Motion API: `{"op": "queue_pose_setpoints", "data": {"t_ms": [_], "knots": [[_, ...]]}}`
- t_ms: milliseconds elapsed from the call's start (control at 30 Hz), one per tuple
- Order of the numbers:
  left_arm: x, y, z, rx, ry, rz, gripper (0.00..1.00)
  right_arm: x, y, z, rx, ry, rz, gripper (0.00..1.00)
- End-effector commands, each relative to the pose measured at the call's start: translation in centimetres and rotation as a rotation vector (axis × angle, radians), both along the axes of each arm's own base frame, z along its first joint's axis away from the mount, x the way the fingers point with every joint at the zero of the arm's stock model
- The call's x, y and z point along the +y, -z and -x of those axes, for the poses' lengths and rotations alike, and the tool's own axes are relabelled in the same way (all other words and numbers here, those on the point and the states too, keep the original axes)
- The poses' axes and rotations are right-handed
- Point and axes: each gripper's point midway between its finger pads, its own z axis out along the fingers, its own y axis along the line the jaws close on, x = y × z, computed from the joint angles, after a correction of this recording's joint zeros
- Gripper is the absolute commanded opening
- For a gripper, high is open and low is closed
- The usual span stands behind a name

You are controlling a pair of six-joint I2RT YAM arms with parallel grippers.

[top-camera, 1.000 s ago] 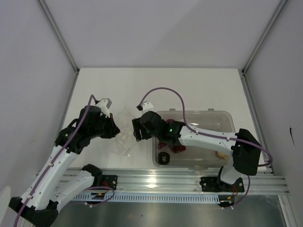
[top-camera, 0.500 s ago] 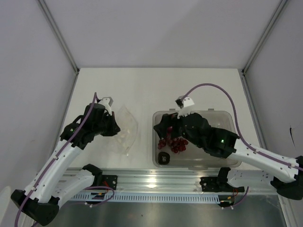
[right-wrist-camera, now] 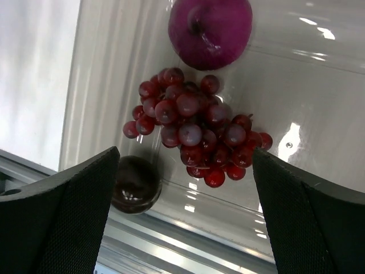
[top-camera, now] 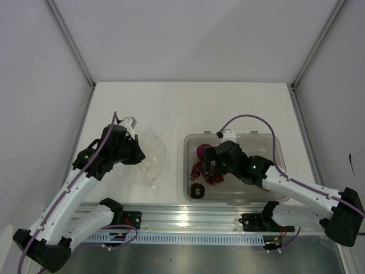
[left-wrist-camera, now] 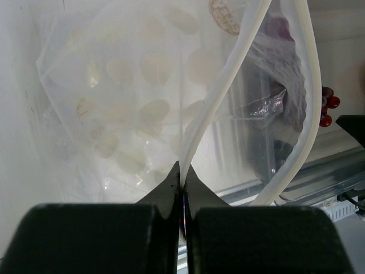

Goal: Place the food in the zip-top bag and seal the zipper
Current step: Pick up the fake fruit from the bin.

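Observation:
I should next grab the grape bunch (right-wrist-camera: 194, 131) across its near part with my right gripper, so the far grapes stay free to go into the zip-top bag's opening.
The zip-top bag (top-camera: 151, 160) lies crinkled on the white table, left of the tub. My left gripper (top-camera: 137, 154) is shut on one side of its zipper (left-wrist-camera: 214, 108), with the strip pinched between the fingertips (left-wrist-camera: 182, 188); the mouth gapes open. My right gripper (top-camera: 209, 166) is open over the tub's left end, its fingers either side of the dark red grape bunch (right-wrist-camera: 194, 131). The purple round fruit (right-wrist-camera: 210, 28) lies just beyond the grapes. The blackish lump (right-wrist-camera: 135, 185) sits by the tub's near corner. The orange ball and beige lump are not in view.
The rigid clear tub (top-camera: 268, 142) holds the food at centre right, with my right arm stretched across it. A metal rail (top-camera: 188, 220) runs along the table's near edge. White walls and frame posts close the table's left, right and back sides.
My right gripper has swung from the bag's mouth to the tub and now hangs open over the grapes. My left gripper has kept its hold on the zipper strip.

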Motion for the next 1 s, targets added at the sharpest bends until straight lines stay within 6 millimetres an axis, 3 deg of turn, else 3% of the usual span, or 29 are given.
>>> {"op": "queue_pose_setpoints", "data": {"t_ms": [0,300,733,967], "knots": [[-0.7,-2.0,-0.4,-0.055,0.017,0.043,0.01,0.4,1.3,0.4,0.036,-0.022,-0.006,0.99],[-1.2,-1.7,-0.2,-0.043,0.036,0.062,0.00,1.1,5.4,0.4,0.101,-0.050,0.075,0.98],[-1.3,-1.5,0.1,-0.042,0.048,0.072,0.01,1.3,8.9,-1.1,0.119,-0.033,0.193,0.97],[-1.2,-1.5,0.2,-0.044,0.048,0.068,0.01,1.4,10.9,-0.6,0.154,-0.049,0.222,0.88]]}}
